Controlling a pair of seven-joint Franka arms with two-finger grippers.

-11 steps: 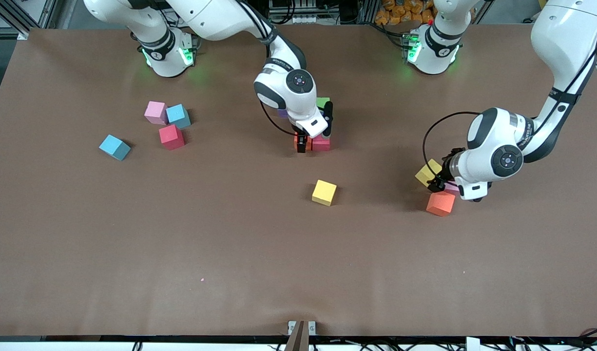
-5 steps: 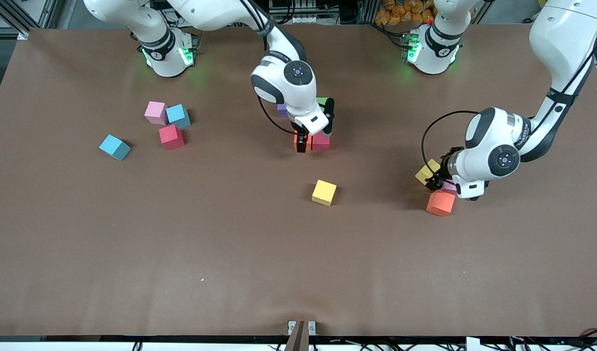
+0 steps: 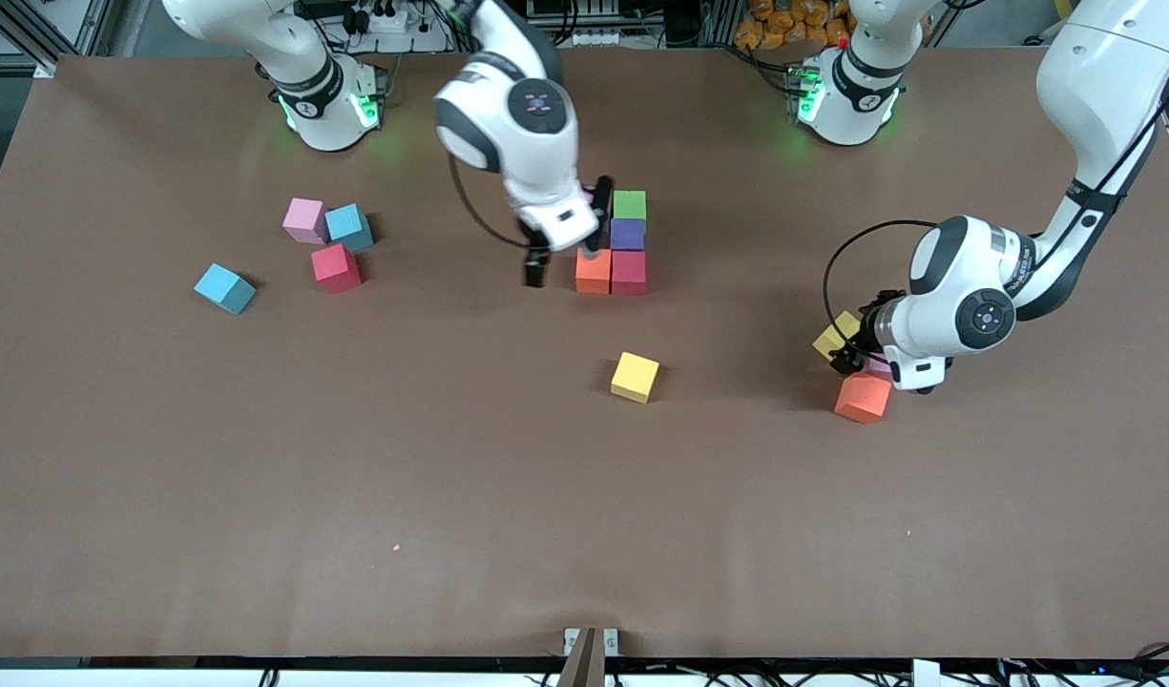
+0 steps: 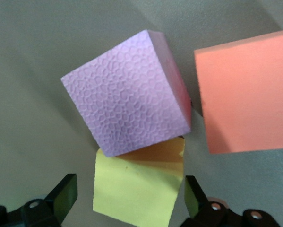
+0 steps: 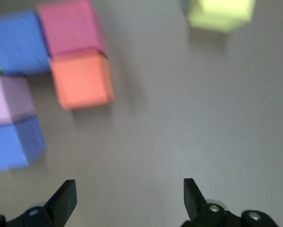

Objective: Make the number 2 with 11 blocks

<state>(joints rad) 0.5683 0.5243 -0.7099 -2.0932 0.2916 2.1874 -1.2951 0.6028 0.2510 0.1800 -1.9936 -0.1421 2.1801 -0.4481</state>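
The left gripper's fingers are on either side of the yellow block in the left wrist view, so they would hold the block if they closed now, and the left gripper should close.
The part-built number 2 stands mid-table: green block [image 3: 629, 204], purple block [image 3: 627, 234], red block [image 3: 629, 272] and orange block [image 3: 594, 271] beside it. My right arm hides further cubes of it. The right wrist view shows the orange [image 5: 82, 79] and red [image 5: 70, 28] blocks, with a pink one [image 5: 9, 99] and a blue-looking one [image 5: 13, 142]. My right gripper [image 3: 567, 239] is open and empty above the table beside the orange block. My left gripper [image 3: 851, 353] is open, its fingers either side of a yellow block [image 4: 139, 198], next to a pink block [image 4: 127, 90] and an orange block [image 3: 863, 397].
A loose yellow block [image 3: 635, 376] lies nearer the front camera than the figure. Toward the right arm's end lie a pink block [image 3: 304, 219], a light blue block [image 3: 347, 227], a red block [image 3: 336, 267] and another light blue block [image 3: 224, 288].
My right gripper has risen from the orange block beside the red one and swung toward the right arm's end. My left gripper has shifted slightly at the yellow block.
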